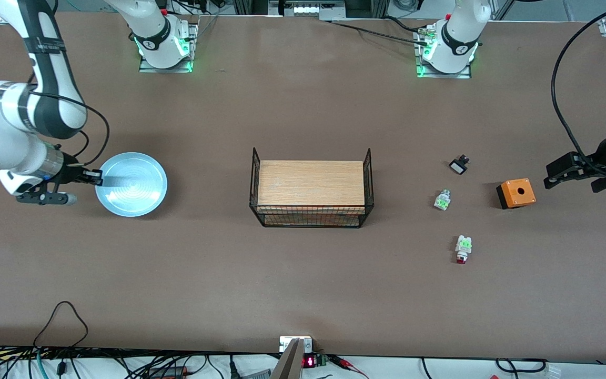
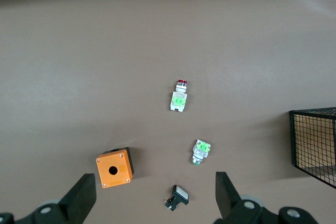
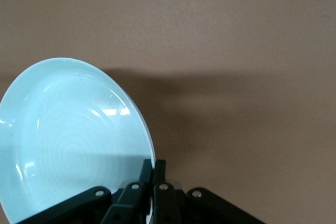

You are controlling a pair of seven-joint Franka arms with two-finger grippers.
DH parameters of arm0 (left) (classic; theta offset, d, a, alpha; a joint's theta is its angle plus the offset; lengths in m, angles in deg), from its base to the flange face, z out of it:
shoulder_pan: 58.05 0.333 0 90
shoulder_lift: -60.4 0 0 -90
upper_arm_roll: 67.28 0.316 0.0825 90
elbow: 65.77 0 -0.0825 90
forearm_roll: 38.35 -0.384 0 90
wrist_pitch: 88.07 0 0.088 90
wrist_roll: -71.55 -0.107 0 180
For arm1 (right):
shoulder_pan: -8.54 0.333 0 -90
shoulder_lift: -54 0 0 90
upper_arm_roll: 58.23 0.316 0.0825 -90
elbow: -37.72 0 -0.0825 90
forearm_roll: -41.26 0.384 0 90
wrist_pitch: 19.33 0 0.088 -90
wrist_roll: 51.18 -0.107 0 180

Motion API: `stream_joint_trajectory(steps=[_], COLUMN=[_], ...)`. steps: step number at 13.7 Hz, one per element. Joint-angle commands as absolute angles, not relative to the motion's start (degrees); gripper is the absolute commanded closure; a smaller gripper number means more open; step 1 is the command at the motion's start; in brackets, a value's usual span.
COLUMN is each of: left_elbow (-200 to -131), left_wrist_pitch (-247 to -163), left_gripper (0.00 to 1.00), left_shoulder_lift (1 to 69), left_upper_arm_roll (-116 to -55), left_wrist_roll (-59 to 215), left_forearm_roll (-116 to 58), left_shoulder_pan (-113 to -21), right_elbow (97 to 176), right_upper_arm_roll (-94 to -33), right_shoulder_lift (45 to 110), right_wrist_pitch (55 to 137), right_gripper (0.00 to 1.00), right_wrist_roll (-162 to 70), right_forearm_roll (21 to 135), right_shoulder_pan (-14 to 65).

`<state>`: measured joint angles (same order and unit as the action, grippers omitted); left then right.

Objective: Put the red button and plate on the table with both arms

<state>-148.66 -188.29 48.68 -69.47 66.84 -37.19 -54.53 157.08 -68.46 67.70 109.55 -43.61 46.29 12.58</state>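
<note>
The plate casts a wide, soft shadow that spreads beyond the plate's raised edge [image 1: 165, 184] [image 3: 137, 112], so it's too early to let go. My right gripper should stay closed on the plate and lower it about 6 cm first, until the plate's base touches the table.
The light-blue plate [image 1: 132, 184] is at the right arm's end of the table [image 1: 303, 295]. My right gripper [image 1: 95, 178] is shut on the plate's rim, and the right wrist view shows its fingers [image 3: 154, 169] pinching the plate's edge [image 3: 73, 140]. The plate is held above the table. The red button [image 1: 463, 249], white with a green patch and a red tip, lies on the table toward the left arm's end; it also shows in the left wrist view [image 2: 179, 96]. My left gripper [image 1: 555, 176] is open and empty over the table beside the orange box; its fingers [image 2: 79, 198] are spread wide.
A black wire basket with a wooden bottom [image 1: 311, 192] stands mid-table. An orange box with a black hole [image 1: 516, 193], a clear-white part with green [image 1: 442, 200] and a small black part [image 1: 458, 165] lie near the red button. Cables run along the table's front edge.
</note>
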Motion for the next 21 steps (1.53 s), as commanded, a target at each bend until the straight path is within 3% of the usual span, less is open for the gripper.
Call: stream_joint_trajectory(steps=[1,3,4,5,6,12,21], left_elbow=[-147.7,-147.7,-147.7,-147.6,-147.6,-147.6,-147.6], left_wrist_pitch=[-188.4,-188.4,-188.4,-188.4,-188.4,-188.4,-188.4], left_gripper=[0.00,0.00,0.00,0.00,0.00,0.00,0.00], left_shoulder_lift=[48.3,48.3,48.3,48.3,48.3,47.8,47.7], left_upper_arm_roll=[-69.6,-69.6,-69.7,-69.7,-69.7,-69.7,-69.7], left_wrist_roll=[66.4,66.4,66.4,66.4,66.4,66.4,66.4], left_forearm_roll=[-36.9,-36.9,-36.9,-36.9,-36.9,-36.9,-36.8], left_shoulder_pan=[-54.4,-54.5,-54.5,-54.5,-54.4,-54.5,-54.5], right_elbow=[165.6,169.0,169.2,169.1,168.7,158.2,136.7], right_upper_arm_roll=[-67.4,-67.4,-67.4,-67.4,-67.4,-67.2,-67.2], right_shoulder_lift=[65.2,66.5,67.2,67.3,66.9,62.0,62.4], right_wrist_pitch=[117.8,124.5,125.2,124.8,124.0,105.6,81.2], right_gripper=[1.00,1.00,0.95,0.41,0.00,0.00,0.00], right_wrist_roll=[-40.4,-38.1,-37.7,-38.7,-39.5,-43.0,-47.7], right_forearm_roll=[45.8,45.9,45.9,46.3,46.4,46.7,45.7], right_shoulder_pan=[10.5,10.0,9.8,9.8,9.7,10.0,13.5])
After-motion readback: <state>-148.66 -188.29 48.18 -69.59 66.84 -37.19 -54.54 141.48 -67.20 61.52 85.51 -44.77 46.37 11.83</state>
